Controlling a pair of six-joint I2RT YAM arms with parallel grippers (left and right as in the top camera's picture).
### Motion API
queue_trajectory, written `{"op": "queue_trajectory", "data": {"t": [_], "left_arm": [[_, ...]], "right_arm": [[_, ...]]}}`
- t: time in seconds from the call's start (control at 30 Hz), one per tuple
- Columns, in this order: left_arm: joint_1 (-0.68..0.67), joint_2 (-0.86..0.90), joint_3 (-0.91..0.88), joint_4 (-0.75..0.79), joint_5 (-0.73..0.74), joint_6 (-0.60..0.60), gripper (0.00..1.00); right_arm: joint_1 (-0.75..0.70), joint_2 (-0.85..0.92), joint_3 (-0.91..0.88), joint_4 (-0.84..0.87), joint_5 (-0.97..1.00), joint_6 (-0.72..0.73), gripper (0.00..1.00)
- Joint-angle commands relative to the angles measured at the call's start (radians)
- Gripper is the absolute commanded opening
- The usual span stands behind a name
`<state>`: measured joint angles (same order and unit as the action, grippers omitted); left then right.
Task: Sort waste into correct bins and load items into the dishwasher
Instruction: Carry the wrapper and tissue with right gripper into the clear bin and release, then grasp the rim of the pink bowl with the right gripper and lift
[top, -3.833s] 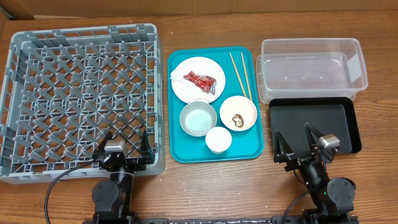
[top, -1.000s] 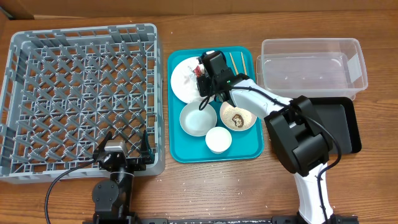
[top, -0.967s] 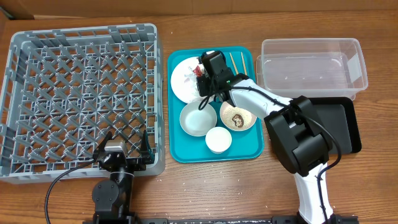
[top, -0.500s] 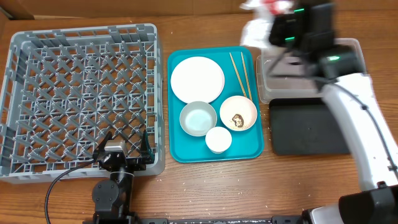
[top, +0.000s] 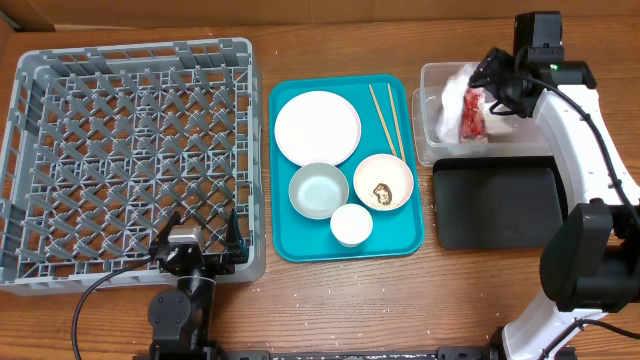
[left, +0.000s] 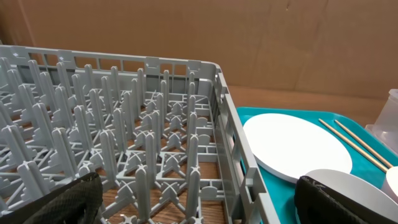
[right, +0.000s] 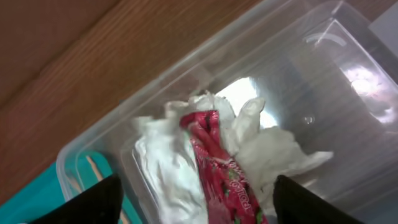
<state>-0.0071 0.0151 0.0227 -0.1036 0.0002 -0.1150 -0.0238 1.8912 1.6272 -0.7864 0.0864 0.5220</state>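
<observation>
I should next pick up the bowl with rice with my right gripper by the bowl's rim, on the side facing the other bowl, to tip waste into the black tray.
The crumpled white napkin (top: 455, 88) and the red wrapper (top: 472, 112) lie in the clear tub (top: 440, 150). My right gripper (top: 492, 82) hovers over them, open; in the right wrist view the wrapper (right: 217, 162) and napkin (right: 267, 149) sit between its spread fingers (right: 196, 199). The plate (top: 317, 127), a bowl (top: 318, 190), a bowl with rice and a brown lump (top: 382, 182), the cup (top: 351, 224) and the chopsticks (top: 387, 120) rest on the teal tray (top: 290, 240). My left gripper (top: 200, 238) is open at the grey rack's (top: 130, 50) front edge.
The black tray (top: 495, 205) lies in front of the clear tub. The left wrist view shows the rack's pegs (left: 124, 124), the plate (left: 298, 143) and the chopsticks (left: 354, 146). A cardboard wall stands behind the table.
My right gripper lifted the napkin and wrapper off the plate, carried them right, and has let them go in the clear tub. The left arm has not moved.
</observation>
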Motion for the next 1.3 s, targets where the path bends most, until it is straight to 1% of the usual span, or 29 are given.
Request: {"op": "queue_trajectory", "data": {"t": [0.0,0.1,0.13,0.2,0.27,0.37,0.4,0.43,0.5,0.6,0.63,0.67,0.8,0.93,1.0,1.13,1.27], "left_arm": [[-0.006,-0.008,-0.007,0.004,0.000,0.018,1.00],[-0.006,-0.008,-0.007,0.004,0.000,0.018,1.00],[-0.006,-0.008,-0.007,0.004,0.000,0.018,1.00],[-0.006,-0.008,-0.007,0.004,0.000,0.018,1.00],[-0.006,-0.008,-0.007,0.004,0.000,0.018,1.00],[-0.006,-0.008,-0.007,0.004,0.000,0.018,1.00],[-0.006,-0.008,-0.007,0.004,0.000,0.018,1.00],[-0.006,-0.008,-0.007,0.004,0.000,0.018,1.00],[-0.006,-0.008,-0.007,0.004,0.000,0.018,1.00],[-0.006,-0.008,-0.007,0.004,0.000,0.018,1.00],[-0.006,-0.008,-0.007,0.004,0.000,0.018,1.00],[-0.006,-0.008,-0.007,0.004,0.000,0.018,1.00],[-0.006,-0.008,-0.007,0.004,0.000,0.018,1.00],[-0.006,-0.008,-0.007,0.004,0.000,0.018,1.00],[-0.006,-0.008,-0.007,0.004,0.000,0.018,1.00],[-0.006,-0.008,-0.007,0.004,0.000,0.018,1.00],[-0.006,-0.008,-0.007,0.004,0.000,0.018,1.00]], "right_arm": [[0.002,-0.082,0.009,-0.002,-0.021,0.002,0.80],[0.002,-0.140,0.009,-0.010,-0.047,-0.022,0.80],[0.005,-0.173,0.009,-0.018,-0.100,-0.061,0.80],[0.012,-0.217,0.009,-0.047,-0.176,-0.090,0.79],[0.032,-0.277,0.009,-0.110,-0.258,-0.093,0.77],[0.074,-0.320,0.009,-0.196,-0.318,-0.093,0.75],[0.098,-0.332,0.009,-0.231,-0.329,-0.093,0.75],[0.150,-0.341,0.009,-0.297,-0.327,-0.093,0.72],[0.212,-0.340,0.006,-0.359,-0.327,-0.090,0.66],[0.324,-0.337,-0.032,-0.389,-0.325,-0.073,0.65],[0.359,-0.337,-0.049,-0.388,-0.309,-0.047,0.65],[0.407,-0.335,-0.075,-0.381,-0.270,0.003,0.65],[0.497,-0.327,-0.154,-0.312,-0.188,0.104,0.63],[0.551,-0.315,-0.278,-0.134,-0.128,0.193,0.56],[0.554,-0.290,-0.324,-0.053,-0.124,0.259,0.56],[0.554,-0.177,-0.343,0.058,-0.141,0.301,0.53],[0.554,-0.077,-0.343,0.134,-0.175,0.301,0.47]]}}
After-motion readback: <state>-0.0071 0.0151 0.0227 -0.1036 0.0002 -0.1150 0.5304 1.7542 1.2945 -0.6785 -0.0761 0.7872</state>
